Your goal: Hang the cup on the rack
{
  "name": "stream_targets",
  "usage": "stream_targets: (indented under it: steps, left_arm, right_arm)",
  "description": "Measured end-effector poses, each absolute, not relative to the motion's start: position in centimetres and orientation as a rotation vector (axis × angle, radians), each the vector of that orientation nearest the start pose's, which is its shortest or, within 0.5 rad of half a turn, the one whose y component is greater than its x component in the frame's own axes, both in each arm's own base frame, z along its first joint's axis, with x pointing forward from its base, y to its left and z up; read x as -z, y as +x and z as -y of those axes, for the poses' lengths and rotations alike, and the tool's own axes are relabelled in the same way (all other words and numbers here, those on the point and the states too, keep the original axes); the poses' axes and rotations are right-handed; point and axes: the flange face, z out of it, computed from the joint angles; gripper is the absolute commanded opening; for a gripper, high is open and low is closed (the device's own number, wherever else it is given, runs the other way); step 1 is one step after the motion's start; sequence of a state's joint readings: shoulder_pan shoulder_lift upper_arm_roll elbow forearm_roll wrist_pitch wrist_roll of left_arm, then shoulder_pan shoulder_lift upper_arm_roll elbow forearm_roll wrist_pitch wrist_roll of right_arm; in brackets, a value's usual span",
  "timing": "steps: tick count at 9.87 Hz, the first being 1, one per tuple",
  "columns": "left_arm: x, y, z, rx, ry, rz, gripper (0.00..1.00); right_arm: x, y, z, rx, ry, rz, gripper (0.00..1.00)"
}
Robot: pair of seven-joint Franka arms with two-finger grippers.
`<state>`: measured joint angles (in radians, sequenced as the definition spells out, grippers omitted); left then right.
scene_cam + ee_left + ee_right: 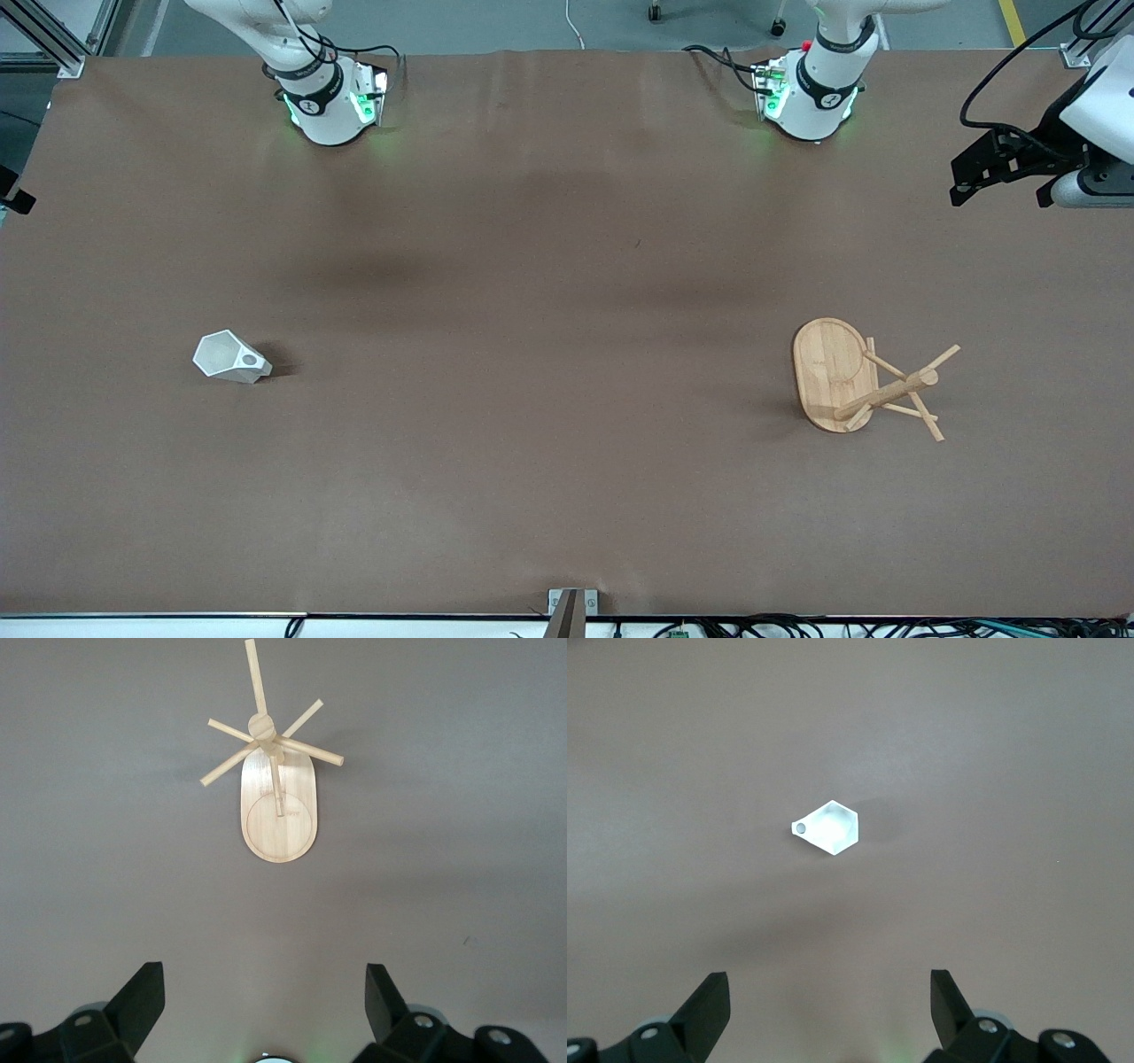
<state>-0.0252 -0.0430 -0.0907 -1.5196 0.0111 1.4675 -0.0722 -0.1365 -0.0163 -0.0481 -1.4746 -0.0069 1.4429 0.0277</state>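
I should grab the cup's rim (202, 352) with my right gripper next, so the cup's handle with the round hole (253, 362) stays free to hang on the rack.
The white faceted cup (229, 358) (828, 827) sits on the brown table, toward the right arm's end, with a small round hole at its narrow end. The bamboo rack (833, 372) (277, 811) stands upright on its oval base toward the left arm's end, its thin pegs spreading from the central post. High above the table, my left gripper (266, 997) is open and empty, with the rack below it. My right gripper (830, 997) is also open and empty, high up with the cup below it. Neither gripper touches anything.
Both arm bases (323, 106) (811, 97) stand along the table edge farthest from the front camera. A small metal bracket (572, 604) sits at the nearest edge. Brown table surface (549, 372) stretches between cup and rack.
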Motion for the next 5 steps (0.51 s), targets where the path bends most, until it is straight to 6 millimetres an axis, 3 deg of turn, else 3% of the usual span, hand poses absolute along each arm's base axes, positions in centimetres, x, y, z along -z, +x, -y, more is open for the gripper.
stream_targets:
  steps: [1,2,5]
  left_arm:
    - [-65.9,52.9,6.1,-0.022,-3.125,-0.067,1.00]
    - [-65.5,53.1,6.1,-0.035,-3.125,-0.067,1.00]
    - [-65.1,53.4,6.1,-0.047,-3.125,-0.065,1.00]
  right_arm:
    - [-64.5,53.7,10.2,-0.062,-3.129,-0.338,1.00]
    - [-61.0,55.1,10.8,-0.073,-3.129,-0.346,1.00]
    - [-49.2,57.1,11.9,-0.064,-3.131,-0.363,1.00]
